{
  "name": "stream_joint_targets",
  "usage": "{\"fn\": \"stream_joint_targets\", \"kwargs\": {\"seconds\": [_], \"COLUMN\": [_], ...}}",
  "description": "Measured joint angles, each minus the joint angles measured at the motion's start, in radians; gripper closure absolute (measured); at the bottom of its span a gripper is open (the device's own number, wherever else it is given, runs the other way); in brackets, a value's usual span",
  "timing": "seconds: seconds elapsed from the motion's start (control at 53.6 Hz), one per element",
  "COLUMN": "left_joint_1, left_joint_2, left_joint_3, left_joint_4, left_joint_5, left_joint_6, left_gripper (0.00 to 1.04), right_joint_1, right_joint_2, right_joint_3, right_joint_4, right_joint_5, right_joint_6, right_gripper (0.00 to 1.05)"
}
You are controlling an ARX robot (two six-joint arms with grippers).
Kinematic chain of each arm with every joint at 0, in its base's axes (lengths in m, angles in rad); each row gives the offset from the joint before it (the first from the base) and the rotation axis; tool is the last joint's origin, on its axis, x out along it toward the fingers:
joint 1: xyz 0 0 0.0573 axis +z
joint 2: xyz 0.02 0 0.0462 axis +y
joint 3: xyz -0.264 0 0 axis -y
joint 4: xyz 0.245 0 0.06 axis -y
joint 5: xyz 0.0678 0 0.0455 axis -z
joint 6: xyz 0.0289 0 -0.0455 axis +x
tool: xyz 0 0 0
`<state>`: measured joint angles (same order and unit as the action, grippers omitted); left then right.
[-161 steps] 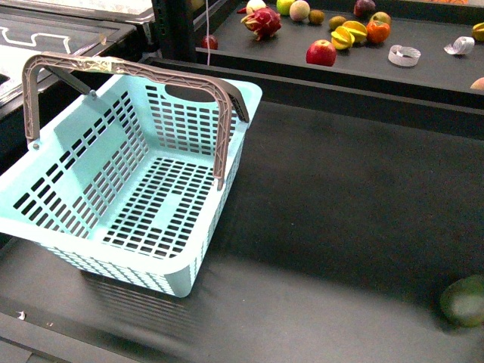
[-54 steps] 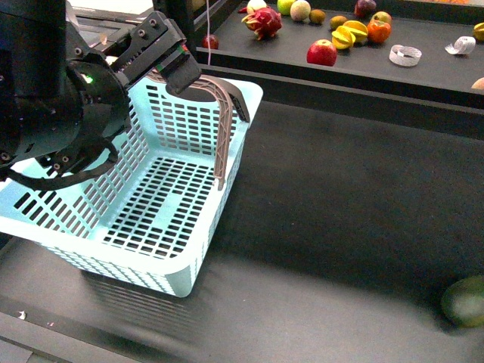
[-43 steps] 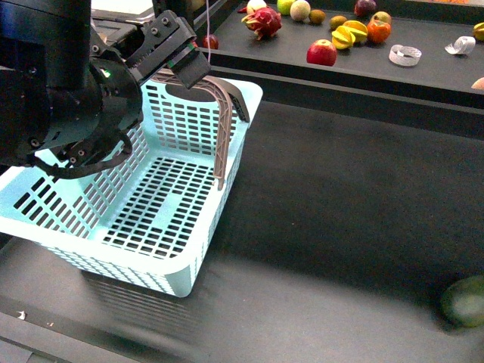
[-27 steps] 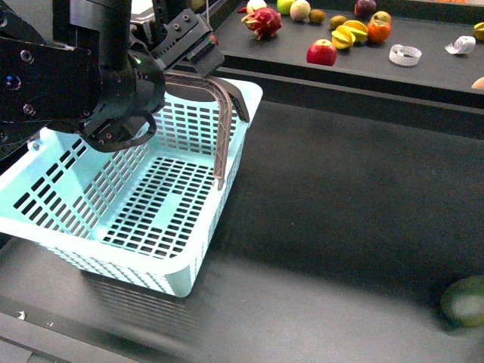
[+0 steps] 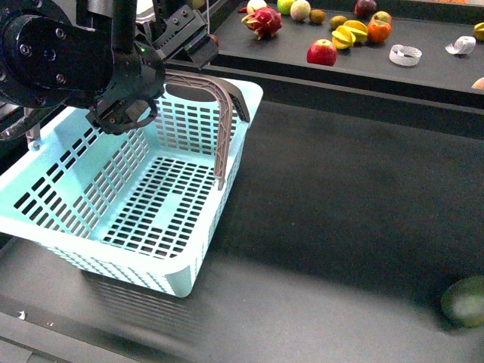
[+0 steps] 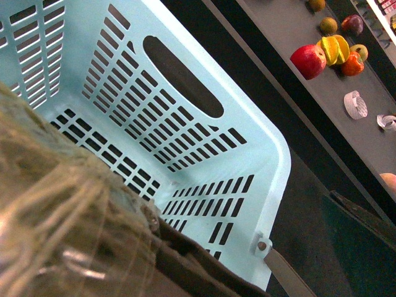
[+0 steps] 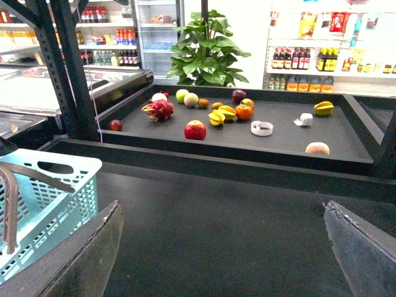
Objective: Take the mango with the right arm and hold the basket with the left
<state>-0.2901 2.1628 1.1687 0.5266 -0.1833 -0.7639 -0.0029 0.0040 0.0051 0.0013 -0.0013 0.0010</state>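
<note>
My left gripper takes hold of the basket by its grey-brown handles next, to hold it steady for the mango [image 7: 323, 108].
The pale turquoise basket [image 5: 72, 162] stands at the left of the dark table, empty, its grey-brown handles [image 5: 224, 113] raised. My left gripper [image 5: 195, 32] is open above the basket's far end, just over the handle top. In the left wrist view the handle [image 6: 74, 235] is a close brown blur, with the basket wall [image 6: 272, 142] below and one dark finger [image 6: 365, 232] beside it. My right gripper [image 7: 226, 247] is open and empty over bare table. A plain yellow fruit, probably the mango [image 7: 323, 108], lies on the far shelf.
The raised shelf [image 5: 423, 72] behind the table holds a red apple [image 5: 321, 52], a dragon fruit [image 5: 263, 21], cut star fruit [image 5: 349, 34], tape rolls and other fruit. A dark green roundish fruit [image 5: 463, 301] lies at the table's near right. A black rack post [image 7: 71, 68] stands at the left.
My left arm has come into view and moved up and away, from over the basket's left side to above the handle top at its far end. The basket has not moved.
</note>
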Motion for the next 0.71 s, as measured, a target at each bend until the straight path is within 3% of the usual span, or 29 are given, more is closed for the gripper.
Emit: {"fn": "stream_joint_targets", "kwargs": {"seconds": [0.168, 0.205, 0.485, 0.708], "left_joint_1": [-0.006, -0.012, -0.029, -0.053], "left_joint_2": [0.008, 0.008, -0.029, -0.225], "left_joint_3": [0.023, 0.027, -0.016, -0.22], "left_joint_4": [-0.026, -0.032, -0.035, 0.058], "left_joint_5": [-0.003, -0.009, 0.037, 0.103], "left_joint_6": [0.003, -0.021, -0.065, 0.016], "left_gripper": [0.39, 0.5, 0.96, 0.98], "right_joint_1": [0.0, 0.0, 0.0, 0.0], "right_joint_2": [0.0, 0.0, 0.0, 0.0], "right_joint_3": [0.0, 0.0, 0.0, 0.0], "right_joint_4": [0.0, 0.0, 0.0, 0.0], "right_joint_5": [0.0, 0.0, 0.0, 0.0], "right_joint_6": [0.0, 0.0, 0.0, 0.0], "right_gripper": [0.08, 0.08, 0.08, 0.08]}}
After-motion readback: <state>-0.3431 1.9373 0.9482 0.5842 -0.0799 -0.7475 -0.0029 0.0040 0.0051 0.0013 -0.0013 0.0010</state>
